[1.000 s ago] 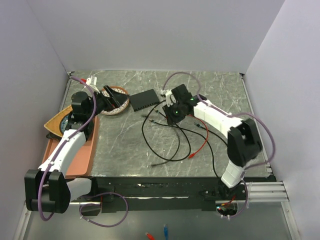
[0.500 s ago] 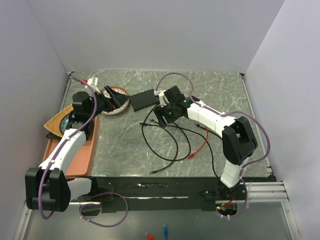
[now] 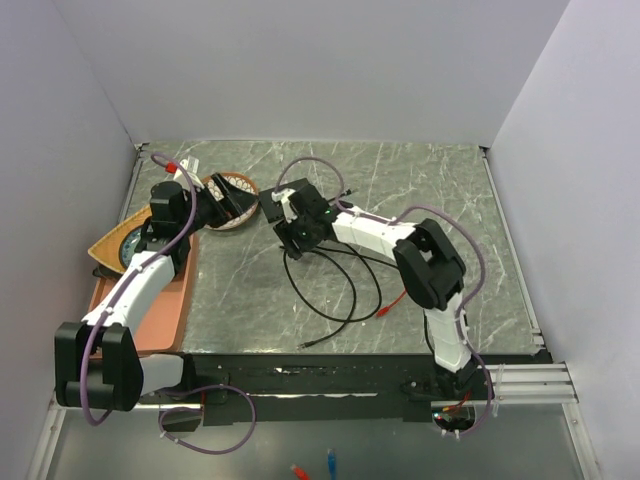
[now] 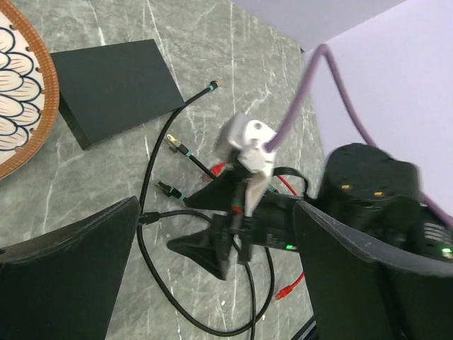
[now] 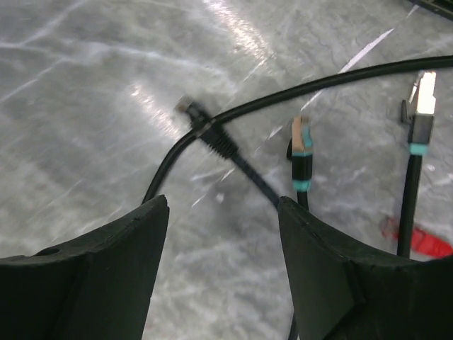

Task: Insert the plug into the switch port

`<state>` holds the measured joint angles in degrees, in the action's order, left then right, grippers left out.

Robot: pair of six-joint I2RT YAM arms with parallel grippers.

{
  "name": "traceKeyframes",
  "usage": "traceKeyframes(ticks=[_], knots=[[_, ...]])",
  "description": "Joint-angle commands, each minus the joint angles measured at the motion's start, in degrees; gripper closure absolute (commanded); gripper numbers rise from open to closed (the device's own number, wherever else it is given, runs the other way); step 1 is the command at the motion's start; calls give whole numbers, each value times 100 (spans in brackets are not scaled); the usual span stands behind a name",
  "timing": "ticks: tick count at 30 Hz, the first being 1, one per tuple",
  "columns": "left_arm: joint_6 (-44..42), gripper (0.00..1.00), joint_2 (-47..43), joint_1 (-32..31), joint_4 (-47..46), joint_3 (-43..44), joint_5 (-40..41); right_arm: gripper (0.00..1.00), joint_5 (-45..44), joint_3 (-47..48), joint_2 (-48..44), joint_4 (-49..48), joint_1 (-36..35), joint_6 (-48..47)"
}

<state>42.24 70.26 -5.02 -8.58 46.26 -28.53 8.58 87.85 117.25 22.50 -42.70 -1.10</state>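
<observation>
The plug's connector tip has to stay free to insert, so the robot's right gripper will next grab the black plug (image 5: 191, 110) at its ribbed cable end (image 5: 224, 145).
The switch (image 4: 113, 88) is a flat matte-black box lying next to the patterned dish (image 4: 14, 85); in the top view my right wrist covers most of the switch (image 3: 268, 205). Several cable plugs lie loose on the table: a black plug (image 5: 191, 110) and two teal-banded plugs (image 5: 301, 152) (image 5: 421, 106). My right gripper (image 5: 223, 205) is open and empty, hovering low over the table just short of these plugs, at the switch's near edge (image 3: 292, 240). My left gripper (image 3: 228, 203) is open and empty above the dish, facing the right gripper (image 4: 216, 205).
Black cables (image 3: 340, 290) loop across the middle of the table, with a red cable (image 3: 400, 295) and red plug (image 5: 417, 241) among them. An orange tray (image 3: 165, 300) and a tan dish (image 3: 110, 245) lie at the left edge. White walls enclose three sides.
My right arm has swung left, from right of the switch to over its near edge and the plugs. My left arm has hardly moved.
</observation>
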Motion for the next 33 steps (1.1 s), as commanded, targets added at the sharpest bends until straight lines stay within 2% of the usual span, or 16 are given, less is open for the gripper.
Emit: traceKeyframes(ticks=[1, 10, 15, 19, 20, 22, 26, 30, 33], knots=[[-128, 4, 58, 62, -38, 243, 59, 30, -453, 469, 350, -264, -169, -22], [48, 4, 392, 97, -355, 181, -179, 31, -665, 742, 869, -326, -204, -48], [13, 4, 314, 115, -311, 173, -144, 45, -595, 803, 1019, -290, -204, -153], [-14, 4, 111, 115, -329, 120, -74, 72, -576, 839, 1063, -220, -204, -311], [-23, 4, 59, 115, -337, 103, -65, 87, -638, 830, 1063, -211, -213, -320], [-14, 4, -73, 115, -407, 24, -56, 100, -839, 786, 1002, -220, -213, -346], [38, 4, -311, 115, -723, -178, -169, 100, -1357, 252, 293, -518, -204, -408], [136, 4, -767, 115, -1110, -521, -65, 100, -1368, -154, -553, -633, -195, -435], [39, 4, -961, 106, -1155, -469, -90, 100, -1280, -391, -1177, -642, -212, -373]])
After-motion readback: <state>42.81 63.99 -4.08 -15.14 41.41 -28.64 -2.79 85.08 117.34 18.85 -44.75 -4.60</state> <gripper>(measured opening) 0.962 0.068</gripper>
